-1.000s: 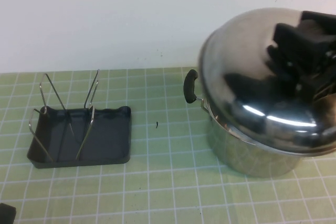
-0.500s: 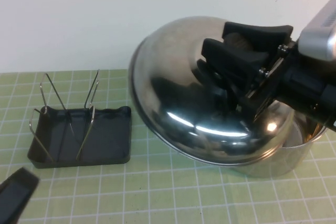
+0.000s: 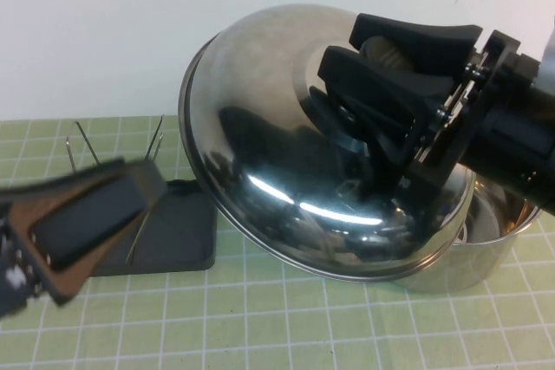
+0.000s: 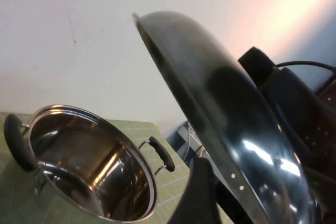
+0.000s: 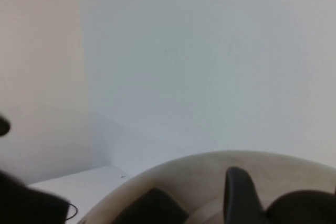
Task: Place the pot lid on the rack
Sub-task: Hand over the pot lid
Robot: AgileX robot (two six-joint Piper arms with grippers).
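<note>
The dome bulges too wide for the robot's fingers, so the left gripper needs to take the pot lid by its thin rim next.
The pot lid is shiny and domed. It hangs tilted in the air, between the rack and the open steel pot. My right gripper is shut on the lid's black knob. The rack is a dark grey tray with wire prongs, at the left, partly hidden behind my left gripper. That gripper is open and empty, raised at the left, close to the lid's rim. In the left wrist view one of its fingers stands beside the lid's rim. The right wrist view shows the lid.
The pot stands on the green gridded mat at the right, with black side handles, and shows empty in the left wrist view. A white wall rises behind the table.
My right gripper has lifted the lid off the pot and carried it left and higher, tilting it. My left gripper has come in from the lower left, in front of the rack.
</note>
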